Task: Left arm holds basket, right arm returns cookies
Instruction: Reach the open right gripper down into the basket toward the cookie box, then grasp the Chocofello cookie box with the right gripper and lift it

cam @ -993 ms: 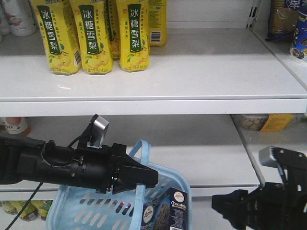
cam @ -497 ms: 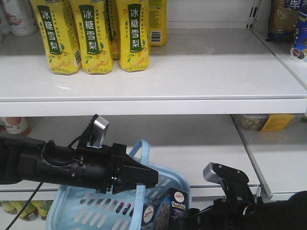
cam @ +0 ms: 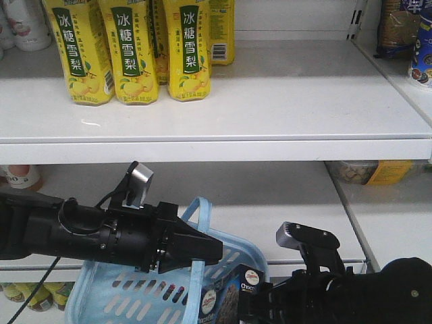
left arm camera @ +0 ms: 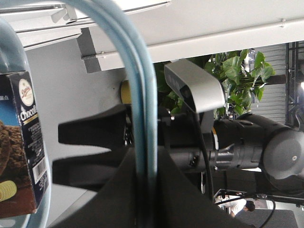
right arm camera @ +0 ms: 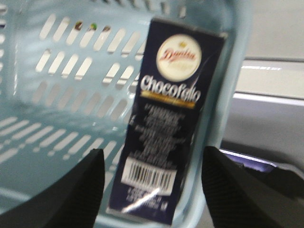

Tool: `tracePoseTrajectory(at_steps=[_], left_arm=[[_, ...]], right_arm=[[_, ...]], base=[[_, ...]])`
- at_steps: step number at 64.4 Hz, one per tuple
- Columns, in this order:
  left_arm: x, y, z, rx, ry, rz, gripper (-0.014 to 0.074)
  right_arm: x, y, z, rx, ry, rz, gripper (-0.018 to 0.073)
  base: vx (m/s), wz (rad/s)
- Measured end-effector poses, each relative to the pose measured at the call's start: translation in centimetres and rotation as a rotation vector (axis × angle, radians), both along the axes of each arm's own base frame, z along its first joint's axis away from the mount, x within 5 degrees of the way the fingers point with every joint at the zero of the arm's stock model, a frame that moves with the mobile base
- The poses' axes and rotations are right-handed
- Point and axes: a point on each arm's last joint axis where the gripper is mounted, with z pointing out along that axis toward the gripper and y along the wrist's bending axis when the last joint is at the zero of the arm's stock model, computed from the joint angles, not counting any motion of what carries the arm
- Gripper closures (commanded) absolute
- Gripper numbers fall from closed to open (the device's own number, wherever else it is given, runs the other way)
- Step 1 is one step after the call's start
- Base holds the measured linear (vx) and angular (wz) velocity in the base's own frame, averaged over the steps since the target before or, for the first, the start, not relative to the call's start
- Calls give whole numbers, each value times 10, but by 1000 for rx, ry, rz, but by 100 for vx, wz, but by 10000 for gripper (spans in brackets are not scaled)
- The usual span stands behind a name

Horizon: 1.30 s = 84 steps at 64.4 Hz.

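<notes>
My right gripper grabs the box by its end with the barcode next, to return the cookies from the light blue basket.
The light blue basket hangs low in front of the shelves. My left gripper is shut on its curved handle; in the left wrist view the jaws pinch the handle between them. The cookies, a dark box, stand upright in the basket's right corner, also seen in the left wrist view. My right gripper is open, one finger on each side of the cookies, not touching the box. The right arm comes in from the lower right.
Yellow drink bottles stand on the upper white shelf. The middle shelf lies behind the basket, with a snack pack at its right and a bottle at its left. Packets sit upper right.
My right arm has moved left from the lower right corner, bringing its open gripper up to the cookie box. The left arm and basket have stayed still.
</notes>
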Motion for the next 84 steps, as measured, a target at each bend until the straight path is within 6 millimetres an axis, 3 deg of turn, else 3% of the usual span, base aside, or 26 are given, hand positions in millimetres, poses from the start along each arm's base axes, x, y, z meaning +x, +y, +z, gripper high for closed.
tracePoseTrajectory(at_steps=[25,84], left_arm=[[0,0,0,0,0,0,603],[0,1,-2,23,-6,-4,603]], right_arm=[[17,10,1,-1,-23,-22,92],[34,24,-36,-46,127,-66,103]], base=[[0,0],[0,0]])
